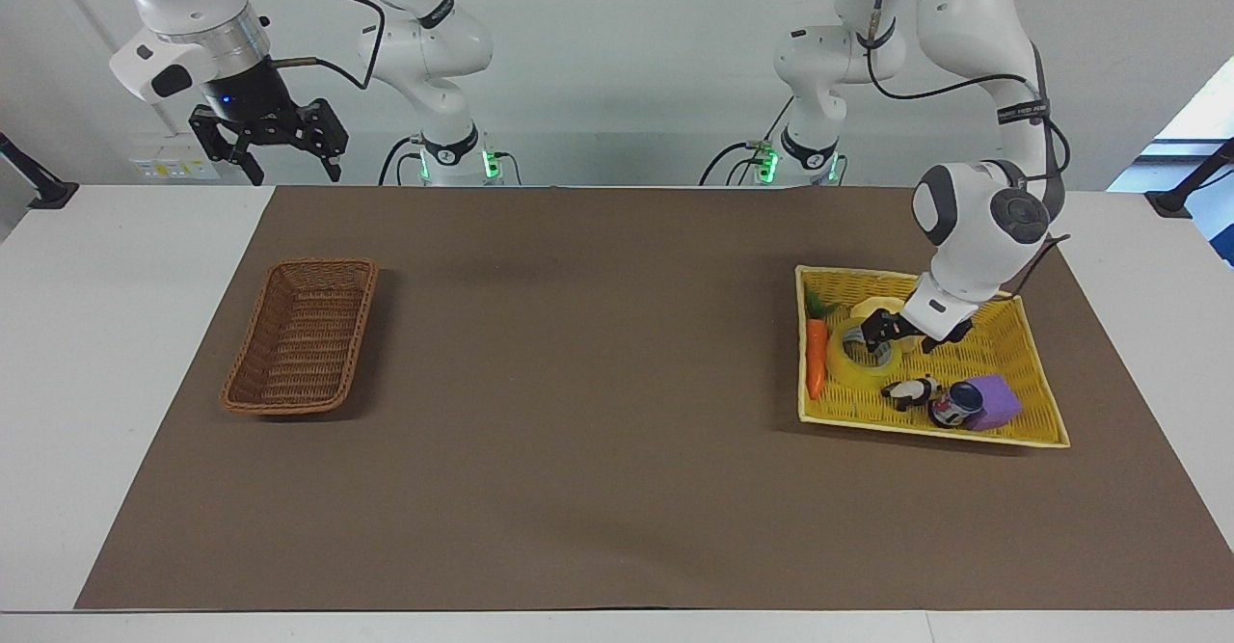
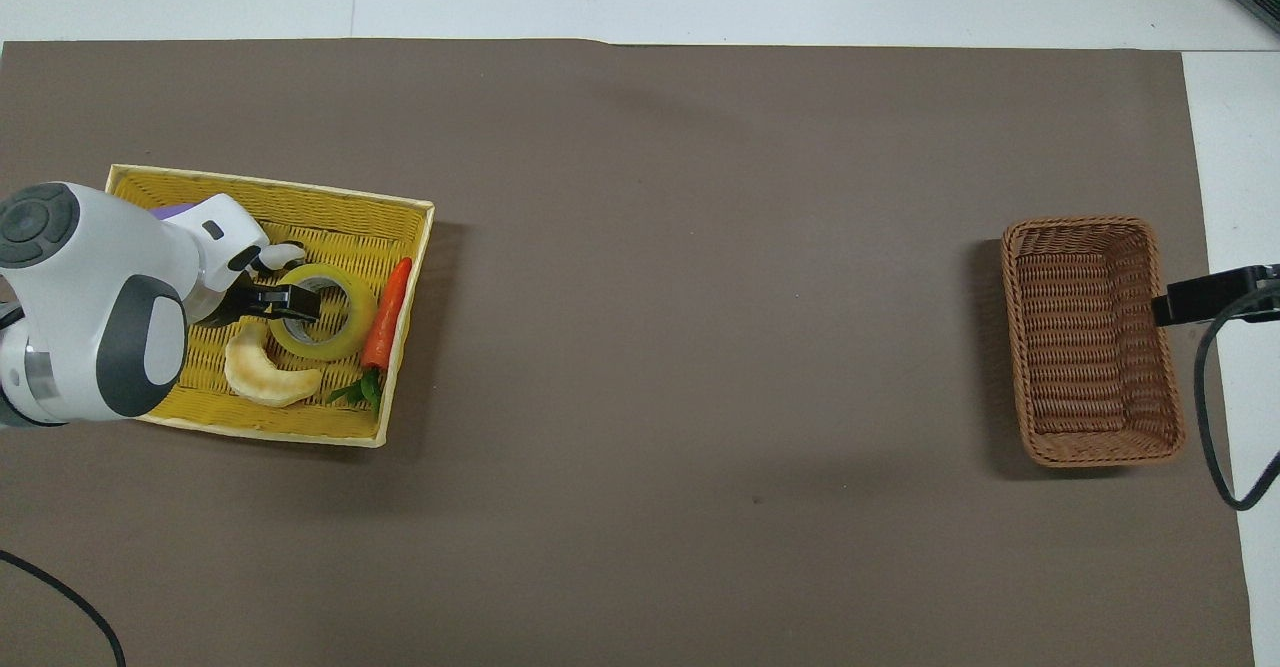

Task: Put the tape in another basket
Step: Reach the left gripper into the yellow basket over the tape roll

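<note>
In the overhead view the left gripper's fingers reach low over the yellow tape's ring [image 2: 286,333], at the tape's hole, so it is time to close on the tape now.
The tape [image 1: 861,358] [image 2: 322,313], a yellow ring with a grey-white core, lies flat in the bright-yellow basket [image 1: 925,432] [image 2: 300,192] at the left arm's end of the table. My left gripper [image 1: 892,342] [image 2: 300,305] is open and low over the tape's ring, on the side toward the left arm's end, with one finger over the hole. I cannot tell whether it touches the roll. The dark-brown wicker basket [image 1: 302,334] [image 2: 1090,337] stands with nothing in it at the right arm's end. My right gripper [image 1: 270,147] waits open, raised near that end.
Around the tape in the yellow basket lie an orange carrot [image 1: 816,359] [image 2: 385,302], a pale crescent toy [image 1: 879,307] [image 2: 265,377], a small penguin figure [image 1: 908,392], a can [image 1: 950,404] and a purple block [image 1: 993,400]. A brown mat [image 1: 578,383] covers the table.
</note>
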`<state>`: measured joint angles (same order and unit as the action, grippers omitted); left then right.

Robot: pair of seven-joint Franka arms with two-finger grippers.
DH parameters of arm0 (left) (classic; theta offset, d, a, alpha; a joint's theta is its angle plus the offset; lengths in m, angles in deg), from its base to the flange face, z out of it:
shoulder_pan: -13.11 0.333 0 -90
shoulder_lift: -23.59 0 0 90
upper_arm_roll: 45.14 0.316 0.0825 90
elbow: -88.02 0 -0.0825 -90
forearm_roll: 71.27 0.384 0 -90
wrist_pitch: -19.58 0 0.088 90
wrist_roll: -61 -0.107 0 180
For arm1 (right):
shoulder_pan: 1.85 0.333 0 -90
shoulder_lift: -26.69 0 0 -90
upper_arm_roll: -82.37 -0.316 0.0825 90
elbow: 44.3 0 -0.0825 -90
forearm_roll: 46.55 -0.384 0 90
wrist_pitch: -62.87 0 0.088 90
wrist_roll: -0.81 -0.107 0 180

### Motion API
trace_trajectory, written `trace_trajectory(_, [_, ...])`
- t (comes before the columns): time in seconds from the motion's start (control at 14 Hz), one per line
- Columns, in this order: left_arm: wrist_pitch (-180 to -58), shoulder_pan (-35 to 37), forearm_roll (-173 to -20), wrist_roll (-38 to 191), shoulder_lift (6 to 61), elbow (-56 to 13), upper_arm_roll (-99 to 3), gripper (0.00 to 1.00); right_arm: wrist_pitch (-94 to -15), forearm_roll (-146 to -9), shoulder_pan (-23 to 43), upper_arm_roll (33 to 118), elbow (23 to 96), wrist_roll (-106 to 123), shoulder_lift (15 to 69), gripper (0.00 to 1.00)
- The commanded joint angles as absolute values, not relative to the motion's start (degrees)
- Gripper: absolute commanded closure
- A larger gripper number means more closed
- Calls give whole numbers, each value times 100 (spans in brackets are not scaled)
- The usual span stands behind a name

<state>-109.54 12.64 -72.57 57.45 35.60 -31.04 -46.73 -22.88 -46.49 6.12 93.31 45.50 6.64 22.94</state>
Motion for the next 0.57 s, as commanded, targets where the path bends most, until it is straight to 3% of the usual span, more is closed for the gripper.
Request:
trace_trajectory(0.0, [-11164,1241,-7330,5687,3493,-3292,-4663,10,-2230,-4620,545,9300,4535,582,2264,0])
trace_trajectory(0.14, [-11164,1232,-7330,5687,3537,-3292,-4663,26,-2230,-4611,527,9300,4534,574,2255,0])
trace_trajectory(0.21, [-11164,1232,-7330,5695,3537,-3292,-4663,43,-2238,-4611,527,9300,4543,608,2255,0])
trace_trajectory(0.36, [-11138,1232,-7330,5634,3537,-3301,-4663,100,-2273,-4611,588,9300,4552,600,2255,0])
trace_trajectory(0.5, [-11103,1232,-7321,5625,3546,-3266,-4663,100,-2291,-4602,597,9300,4578,609,2238,0])
